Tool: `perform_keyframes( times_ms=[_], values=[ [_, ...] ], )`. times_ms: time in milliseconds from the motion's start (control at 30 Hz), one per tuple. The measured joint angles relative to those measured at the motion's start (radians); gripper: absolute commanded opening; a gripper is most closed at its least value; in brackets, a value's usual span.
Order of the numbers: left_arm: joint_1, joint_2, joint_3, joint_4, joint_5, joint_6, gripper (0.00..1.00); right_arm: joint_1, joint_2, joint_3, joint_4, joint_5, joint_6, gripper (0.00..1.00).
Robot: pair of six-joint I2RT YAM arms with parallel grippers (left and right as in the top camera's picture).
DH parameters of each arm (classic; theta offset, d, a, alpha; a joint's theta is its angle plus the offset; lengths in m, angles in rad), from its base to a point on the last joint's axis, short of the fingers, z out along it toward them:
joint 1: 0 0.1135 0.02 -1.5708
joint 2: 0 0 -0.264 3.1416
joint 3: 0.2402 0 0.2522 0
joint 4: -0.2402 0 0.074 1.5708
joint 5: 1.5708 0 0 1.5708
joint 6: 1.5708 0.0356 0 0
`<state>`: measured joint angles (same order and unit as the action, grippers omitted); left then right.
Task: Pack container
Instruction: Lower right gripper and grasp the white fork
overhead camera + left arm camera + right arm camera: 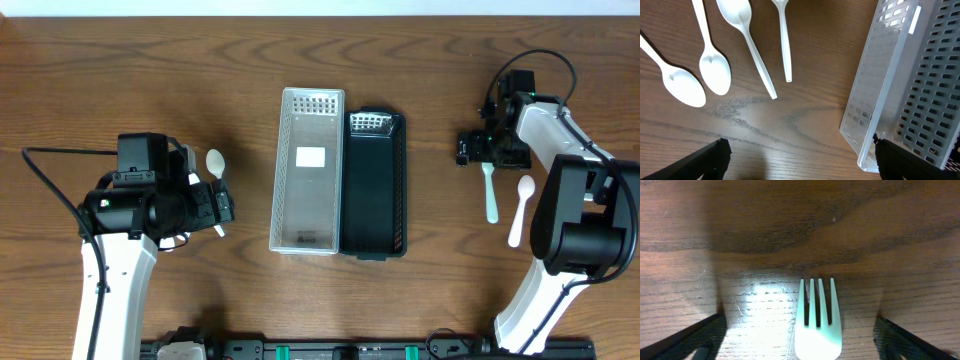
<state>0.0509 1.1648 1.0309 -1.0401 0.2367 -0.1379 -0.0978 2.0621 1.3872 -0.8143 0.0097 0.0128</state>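
The fork's head (pixel 487 168) (pixel 818 333) is between my right gripper's low, open fingers, which meet their shadows on the wood. My right gripper should close on the fork, because it would hold it now.
A clear perforated container (pixel 308 170) lies at the table's centre with a black perforated container (pixel 375 185) touching its right side. My left gripper (pixel 218 208) is open and empty left of them, over bare wood (pixel 800 160). Several white spoons (pixel 714 70) lie beyond it, and the clear container's corner (pixel 900 90) shows to its right. Two spoon bowls show in the overhead view. My right gripper (pixel 487 155) is open, low over the head of a pale green fork (pixel 818 325), with a finger on each side (pixel 800 340). The fork's handle (pixel 490 195) points toward the front edge.
A white spoon (pixel 520 210) lies just right of the fork, next to the right arm. A thin white utensil handle (pixel 784 40) lies between the spoons and the clear container. A black cable (pixel 60 195) loops left of the left arm.
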Motion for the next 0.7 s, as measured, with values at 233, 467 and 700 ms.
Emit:
perform_keyframes(
  times_ms=[233,467,700],
  values=[
    [0.0,0.0,0.0,0.0,0.0,0.0,0.94,0.0,0.003,0.005,-0.001,0.0,-0.006,0.67],
    [0.0,0.0,0.0,0.0,0.0,0.0,0.94,0.0,0.004,0.005,-0.001,0.001,-0.007,0.44],
    [0.0,0.0,0.0,0.0,0.0,0.0,0.95,0.0,0.004,0.005,-0.001,0.002,-0.006,0.36]
  ],
)
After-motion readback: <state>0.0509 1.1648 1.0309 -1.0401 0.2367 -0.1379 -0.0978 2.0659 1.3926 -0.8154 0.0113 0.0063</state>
